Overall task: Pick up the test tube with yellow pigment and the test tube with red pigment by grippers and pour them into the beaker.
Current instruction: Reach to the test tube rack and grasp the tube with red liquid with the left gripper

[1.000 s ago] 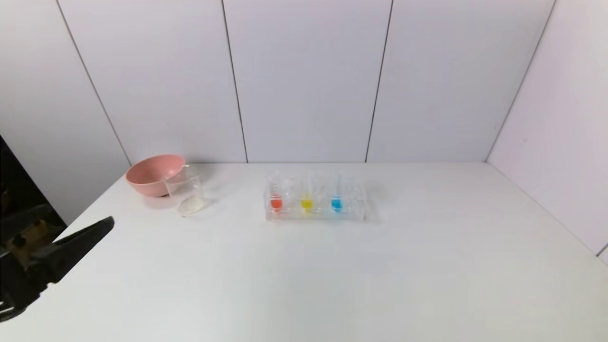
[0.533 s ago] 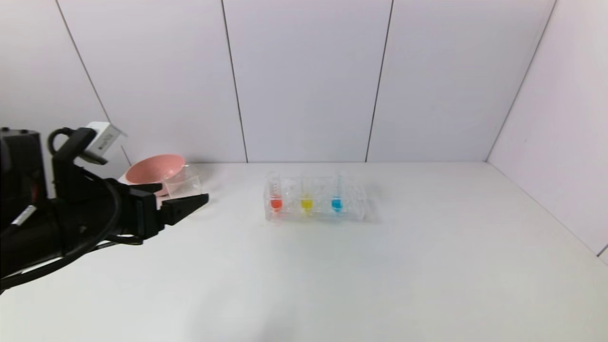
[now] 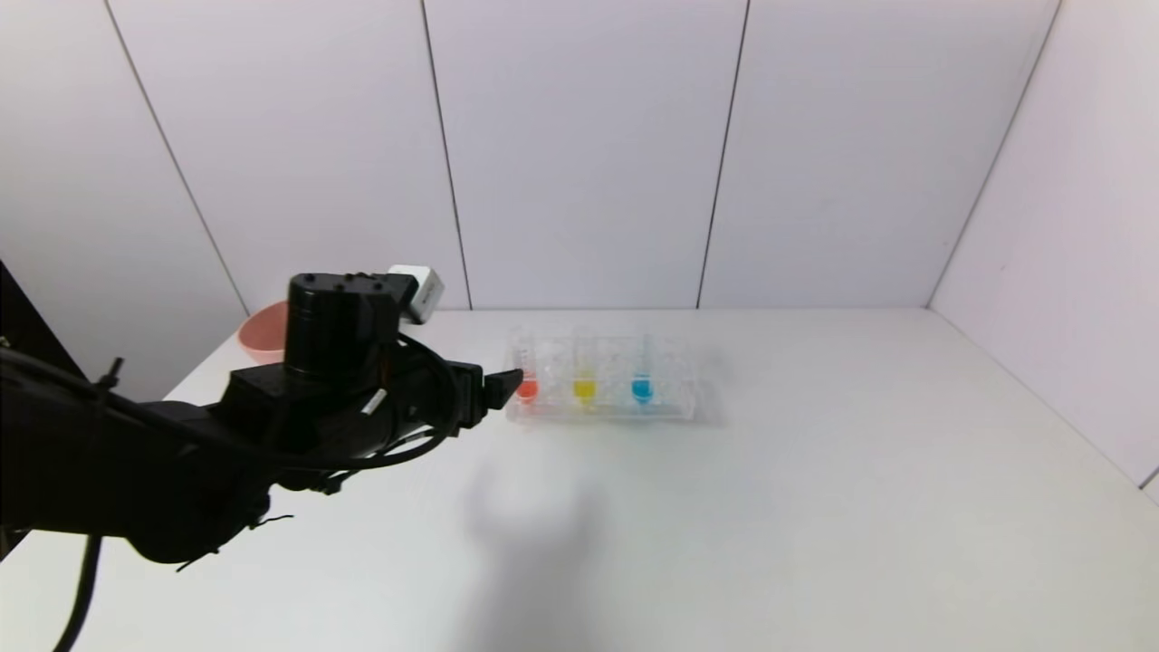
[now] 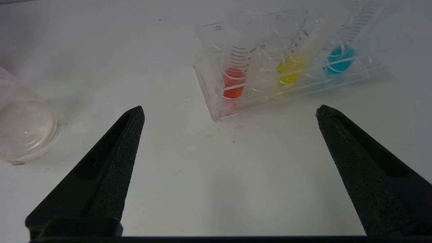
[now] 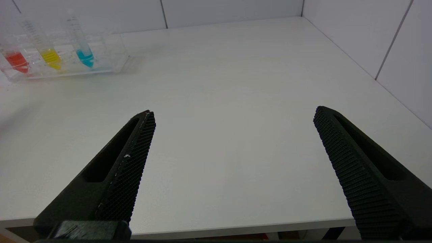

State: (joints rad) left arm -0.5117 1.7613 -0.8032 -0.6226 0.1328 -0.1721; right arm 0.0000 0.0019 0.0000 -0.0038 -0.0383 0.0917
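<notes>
The left gripper grabs the red tube by its upper end above the rack next. The rack [image 3: 675, 391] encloses the tube's lower body.
The test tube with red pigment [image 3: 527, 388] and the test tube with yellow pigment [image 3: 585, 388] stand upright in a clear rack [image 3: 675, 391] at mid table. My left gripper [image 3: 503, 387] is open and empty just left of the rack, level with the red tube. In the left wrist view the gripper [image 4: 230, 108] spreads wide before the red tube [image 4: 233, 78] and the yellow tube [image 4: 289, 67]. The beaker [image 4: 25, 130] stands off to one side there; my arm hides it in the head view. My right gripper [image 5: 234, 111] is open and empty over the table's near edge.
A blue-liquid tube [image 3: 642, 388] stands in the rack right of the yellow one. A pink bowl [image 3: 256, 331] peeks out behind my left arm at the back left. White walls close the back and right sides.
My left arm has swung in from the front left corner, past the beaker and bowl, to the rack's left end. The tubes and rack have not moved.
</notes>
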